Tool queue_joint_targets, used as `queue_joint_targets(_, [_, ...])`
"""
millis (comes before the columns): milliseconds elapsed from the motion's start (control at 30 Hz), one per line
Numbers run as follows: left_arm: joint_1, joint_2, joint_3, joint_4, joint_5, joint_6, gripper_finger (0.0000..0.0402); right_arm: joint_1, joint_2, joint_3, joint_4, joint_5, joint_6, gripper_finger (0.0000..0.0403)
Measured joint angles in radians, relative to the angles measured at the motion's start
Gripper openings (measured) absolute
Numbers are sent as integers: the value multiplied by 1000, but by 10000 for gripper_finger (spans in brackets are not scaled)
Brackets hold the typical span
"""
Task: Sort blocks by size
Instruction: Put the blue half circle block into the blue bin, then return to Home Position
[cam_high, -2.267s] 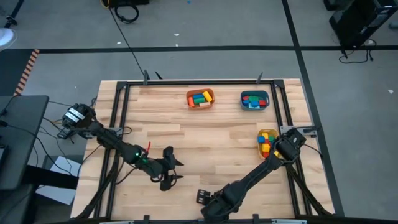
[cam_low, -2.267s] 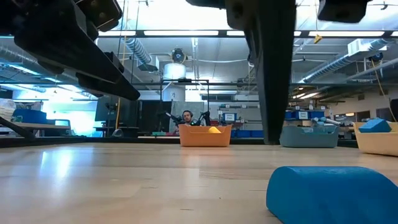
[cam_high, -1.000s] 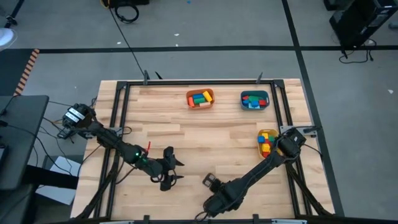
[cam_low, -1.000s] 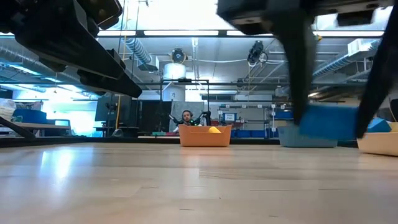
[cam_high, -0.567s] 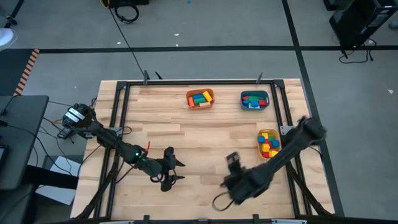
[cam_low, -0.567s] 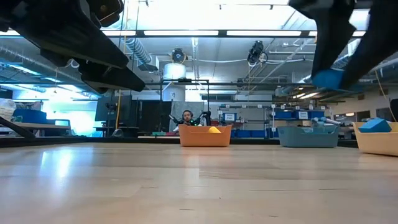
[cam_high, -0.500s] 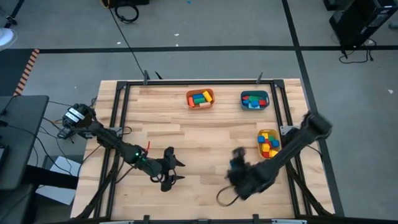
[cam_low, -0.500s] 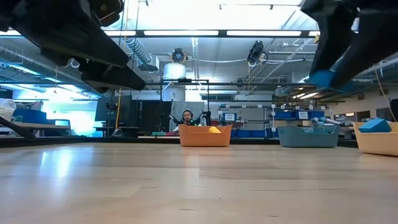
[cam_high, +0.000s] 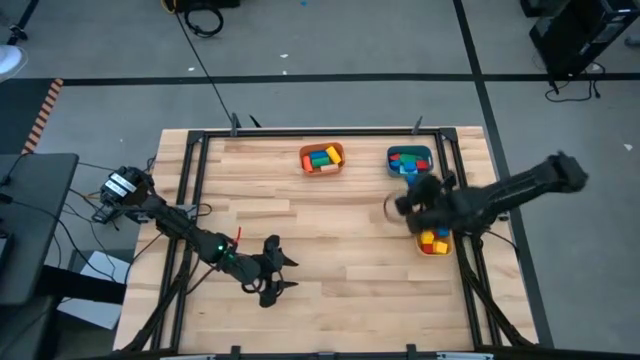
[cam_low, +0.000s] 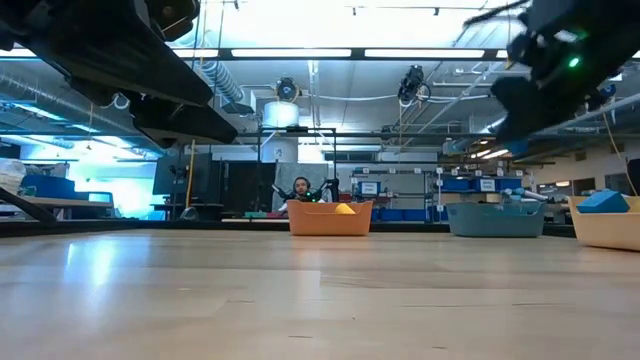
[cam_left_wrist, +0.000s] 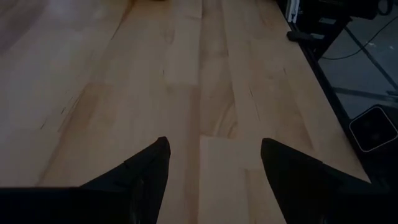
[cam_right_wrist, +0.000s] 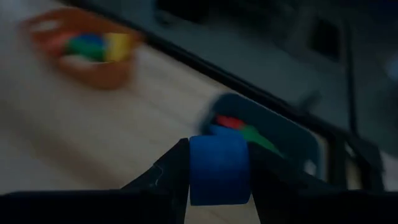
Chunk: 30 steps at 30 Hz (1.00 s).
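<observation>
The blue block (cam_right_wrist: 219, 171) hangs short of the teal bin (cam_right_wrist: 267, 127) and would miss if I opened now. My right gripper next moves it toward the bin before releasing it.
My right gripper (cam_high: 400, 203) is shut on a blue block (cam_right_wrist: 219, 167), high over the table's right part, just near of the teal bin (cam_high: 409, 161). In the low view it shows blurred at the upper right (cam_low: 540, 80). Coloured blocks lie in the orange bin (cam_high: 322, 158), the teal bin and the yellow bin (cam_high: 433, 243), which my right arm partly covers. My left gripper (cam_left_wrist: 214, 168) is open and empty, low over the table's near left part (cam_high: 275, 275). My right gripper pinches the blue block between its two fingers (cam_right_wrist: 171, 171), which lie on two opposite sides of the block (cam_right_wrist: 194, 168). The block is lifted clear of the table, in the air before the teal bin (cam_right_wrist: 261, 134).
The orange bin (cam_low: 331, 217) and the teal bin (cam_low: 496, 218) stand along the far edge, and the yellow bin (cam_low: 605, 225) stands at the right edge. A black frame runs round the wooden table (cam_high: 300, 230). A person sits far behind the table (cam_low: 298, 187).
My right gripper has risen from low over the near middle of the table, holding the blue block. It has swung toward the far right, up to the teal bin. The block has gone with it, clear of the table.
</observation>
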Motion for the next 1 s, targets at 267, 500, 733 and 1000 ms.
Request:
queue_joint_targets(267, [0,0,0,0,0,3,261,-519,-130,-56,292,-314,-443,142])
queue_joint_targets(500, [0,0,0,0,0,-1,261,-850,-33,-63,562,-550,-641,142])
queue_joint_targets(733, [0,0,0,0,0,-2,261,-970,155,-64,600,-631,-676,146])
queue_joint_targets(1000, [0,0,0,0,-1,-2,261,-979,244,-64,671,-682,-690,285])
